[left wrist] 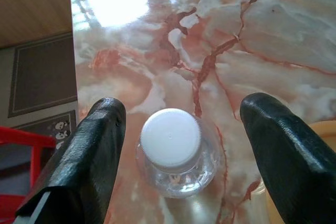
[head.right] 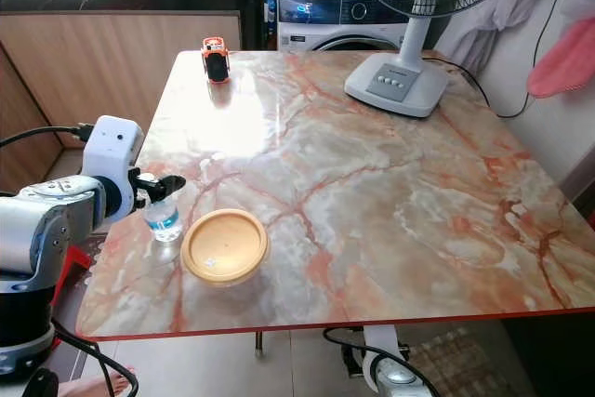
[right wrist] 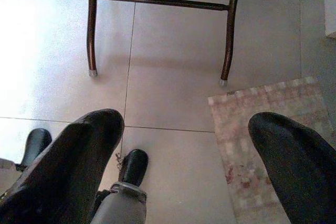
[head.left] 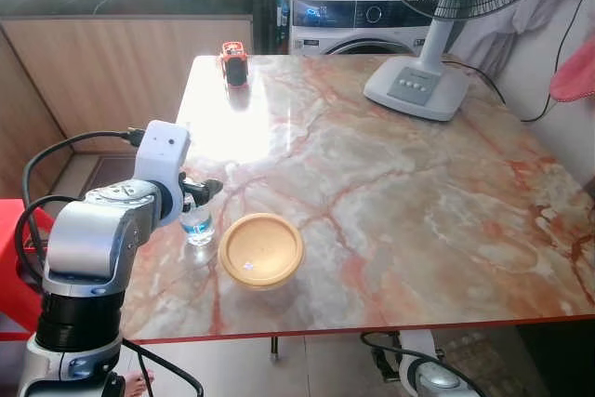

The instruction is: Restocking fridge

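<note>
The round container with the tan lid crowds the lower body of the small clear bottle. My left gripper will reach the bottle and grab its white cap (left wrist: 170, 138).
A small clear water bottle (head.left: 197, 226) with a white cap (left wrist: 170, 138) stands upright near the left edge of the marble table (head.left: 400, 192). My left gripper (left wrist: 178, 145) is open just above it, one black finger (left wrist: 86, 156) on each side of the cap, not touching. Right beside the bottle sits a round container with a tan lid (head.left: 261, 249). My right gripper (right wrist: 184, 156) hangs open below the table, over the tiled floor.
A white pedestal fan base (head.left: 416, 86) stands at the table's far right. A small orange and black object (head.left: 233, 62) lies at the far left edge. Behind are a washing machine (head.left: 353, 20) and a wooden counter (head.left: 121, 62). Chair legs (right wrist: 157, 24) and a mat (right wrist: 257, 145) are on the floor.
</note>
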